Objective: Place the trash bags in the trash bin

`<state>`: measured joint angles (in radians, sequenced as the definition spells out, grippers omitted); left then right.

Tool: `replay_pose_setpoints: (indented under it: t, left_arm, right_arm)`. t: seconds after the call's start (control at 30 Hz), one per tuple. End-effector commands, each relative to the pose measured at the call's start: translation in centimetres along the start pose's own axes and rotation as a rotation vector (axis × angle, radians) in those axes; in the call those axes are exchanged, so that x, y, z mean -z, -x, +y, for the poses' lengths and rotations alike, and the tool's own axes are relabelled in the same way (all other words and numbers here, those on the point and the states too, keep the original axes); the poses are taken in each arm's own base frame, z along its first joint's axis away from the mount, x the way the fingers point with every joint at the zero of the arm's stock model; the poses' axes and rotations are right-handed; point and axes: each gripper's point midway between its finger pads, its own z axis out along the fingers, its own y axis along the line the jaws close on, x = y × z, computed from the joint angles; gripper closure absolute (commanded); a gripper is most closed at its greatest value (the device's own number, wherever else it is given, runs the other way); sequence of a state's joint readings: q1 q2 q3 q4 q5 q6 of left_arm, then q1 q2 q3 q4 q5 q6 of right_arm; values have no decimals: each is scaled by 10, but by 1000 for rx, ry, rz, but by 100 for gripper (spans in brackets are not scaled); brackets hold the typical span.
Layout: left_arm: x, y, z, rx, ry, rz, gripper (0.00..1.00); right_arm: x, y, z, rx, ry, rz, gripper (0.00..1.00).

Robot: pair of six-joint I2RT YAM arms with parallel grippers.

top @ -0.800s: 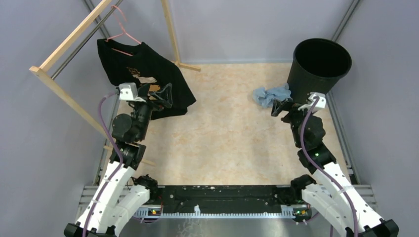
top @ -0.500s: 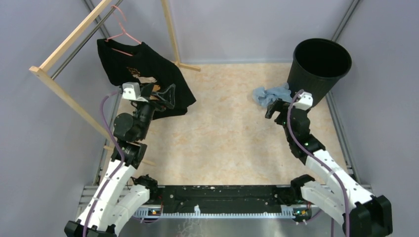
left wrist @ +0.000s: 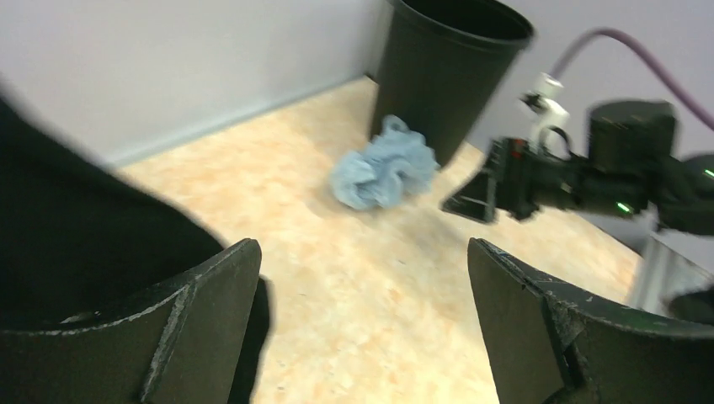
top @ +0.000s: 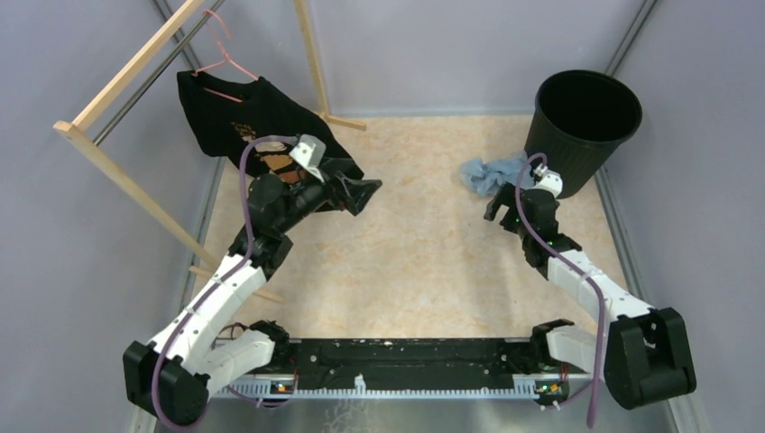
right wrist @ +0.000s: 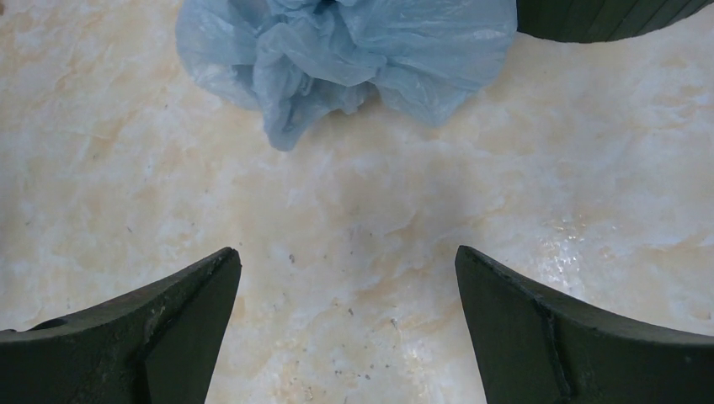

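My right gripper will grab the trash bag by its loose near edge (top: 485, 188) (right wrist: 324, 97) next, since the bag lies just ahead of its open fingers.
The pale-blue trash bag (top: 493, 173) lies crumpled on the tabletop just left of the black trash bin (top: 586, 115) at the back right. It also shows in the right wrist view (right wrist: 337, 50) and the left wrist view (left wrist: 383, 172). My right gripper (top: 499, 207) (right wrist: 345, 261) is open and empty, low over the table just in front of the bag. My left gripper (top: 361, 191) is open and empty, raised left of centre beside the black T-shirt, facing the bag and bin (left wrist: 450, 67).
A black T-shirt (top: 262, 135) hangs on a pink hanger from a wooden rack (top: 135, 63) at the back left. Grey walls enclose the beige table (top: 415, 253). The bin's base (right wrist: 606, 17) is right of the bag.
My left arm swung right, away from the T-shirt toward the table's middle. My right gripper dropped lower and edged toward the bag. The bag and bin have not moved.
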<state>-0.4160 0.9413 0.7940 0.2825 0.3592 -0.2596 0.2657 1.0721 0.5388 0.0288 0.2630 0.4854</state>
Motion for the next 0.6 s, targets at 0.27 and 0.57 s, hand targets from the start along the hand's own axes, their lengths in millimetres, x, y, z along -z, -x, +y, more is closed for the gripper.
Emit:
replay_pose_setpoints:
  t: [0.27,0.57]
  left_arm:
    - [-17,-12,-76,11,-378,109,2]
    - [-17,-14,-75,2,-369,86,2]
  right_arm:
    - [-62,55,46,-113,131,-86,12]
    - [-122,36,58,-171,112,-85,53]
